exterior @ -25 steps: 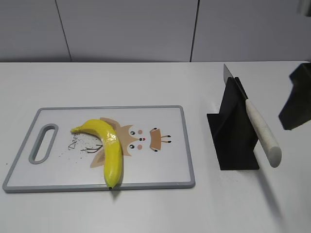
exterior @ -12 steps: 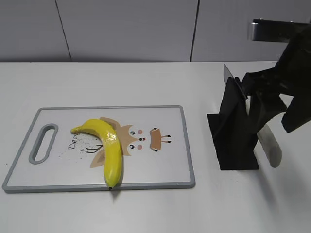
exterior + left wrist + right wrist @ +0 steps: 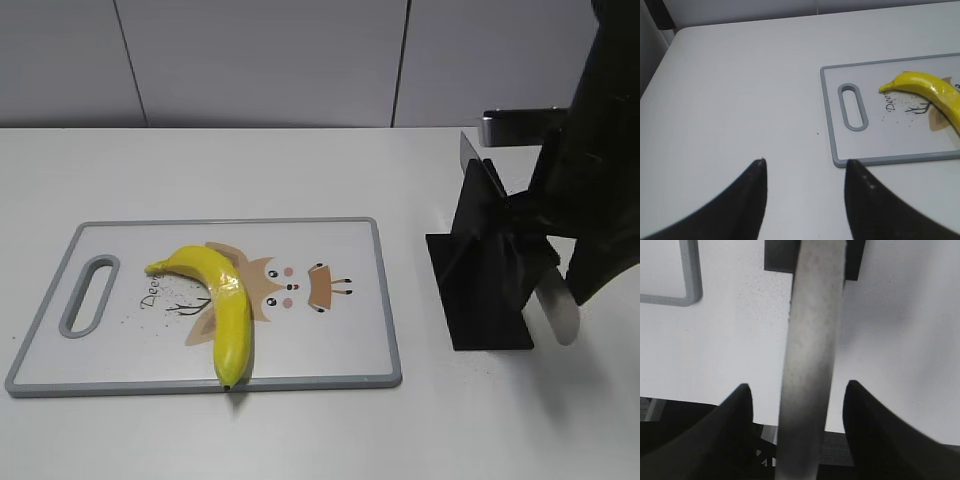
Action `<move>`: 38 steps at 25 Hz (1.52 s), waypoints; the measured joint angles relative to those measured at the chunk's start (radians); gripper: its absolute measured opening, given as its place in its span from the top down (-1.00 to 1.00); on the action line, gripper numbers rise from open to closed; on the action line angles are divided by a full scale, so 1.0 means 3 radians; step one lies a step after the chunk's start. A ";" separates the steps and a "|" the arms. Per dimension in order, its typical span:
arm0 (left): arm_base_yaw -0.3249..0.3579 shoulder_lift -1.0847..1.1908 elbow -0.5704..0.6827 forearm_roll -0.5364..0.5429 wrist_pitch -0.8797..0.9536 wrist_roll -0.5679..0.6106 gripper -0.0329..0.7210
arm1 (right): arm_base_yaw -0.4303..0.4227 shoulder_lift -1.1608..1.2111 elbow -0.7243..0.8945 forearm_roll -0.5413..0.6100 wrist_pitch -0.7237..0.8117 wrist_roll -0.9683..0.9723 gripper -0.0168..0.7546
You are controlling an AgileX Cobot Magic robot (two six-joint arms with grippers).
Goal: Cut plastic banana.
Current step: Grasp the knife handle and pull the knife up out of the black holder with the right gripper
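Observation:
The knife's bare blade sticks out past the black stand, so my right gripper will next grab the knife by its white handle.
The plastic banana lies bright yellow and curved on the cutting board, dark tip toward the front edge; its stem end also shows in the left wrist view. A knife with a white handle leans in a black stand. My right gripper is open, its fingers on either side of the knife handle with gaps on both sides. My left gripper is open and empty above bare table, left of the board.
The board has a grey rim, a handle slot at its left end and a cartoon print. The right arm hangs over the stand. A grey wall runs behind the white table.
My right arm has come in from the right edge and down over the stand, so its open fingers now straddle the knife handle. The banana and board have not moved.

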 joint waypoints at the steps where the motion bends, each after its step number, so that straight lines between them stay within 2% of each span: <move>1: 0.0000 0.0000 0.0000 0.0000 0.0000 0.0000 -0.38 | 0.0000 0.0040 0.0000 0.0000 -0.0026 0.0000 -0.24; 8: 0.0000 0.0000 0.0000 0.0000 0.0000 0.0000 -0.38 | 0.0000 0.0183 0.0000 0.0003 -0.0162 0.0000 -0.13; 15: 0.0000 0.0000 0.0000 0.0000 0.0000 0.0000 -0.38 | 0.0000 0.0183 0.0000 -0.0034 -0.0180 0.0046 0.45; 27: 0.0000 0.0000 0.0000 0.0002 0.0000 0.0000 -0.38 | 0.0000 0.0152 0.0000 -0.0034 -0.0165 0.0122 0.46; 38: 0.0000 0.0000 0.0000 0.0020 0.0000 0.0000 -0.38 | 0.0000 -0.0330 0.0000 -0.0001 -0.0102 0.0122 0.46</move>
